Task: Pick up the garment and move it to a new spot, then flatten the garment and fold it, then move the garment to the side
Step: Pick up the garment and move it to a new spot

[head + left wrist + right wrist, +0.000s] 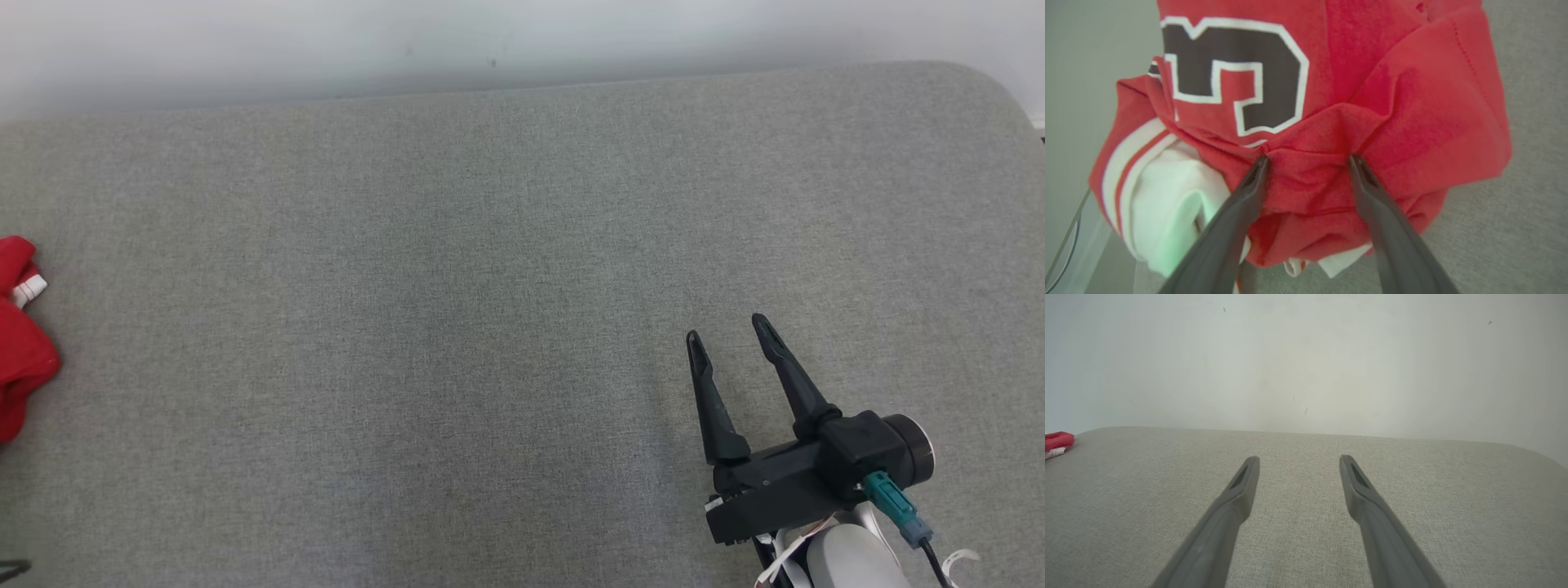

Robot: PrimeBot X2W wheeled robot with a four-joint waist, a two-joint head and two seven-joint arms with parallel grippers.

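My left gripper takes hold of the crumpled garment's bunched red fold below the number (1309,181) next, to move the garment to a new spot.
The garment (1380,106) is a crumpled red jersey with a dark, white-edged number and white striped trim. It lies bunched at the far left edge of the grey surface (490,269), where a red part of the garment (20,343) shows in the head view. A sliver of the garment (1057,442) also shows at the left of the right wrist view. My left gripper (1308,159) is open, its two fingertips pressed into a red fold that bulges between them. My right gripper (727,331) hovers open over bare fabric at the lower right, with nothing between its fingers.
The grey padded surface (1306,506) ends at a pale wall (326,41) at the back, with a rounded corner at the far right. In the left wrist view, a clear edge (1069,241) shows beside the garment at the lower left.
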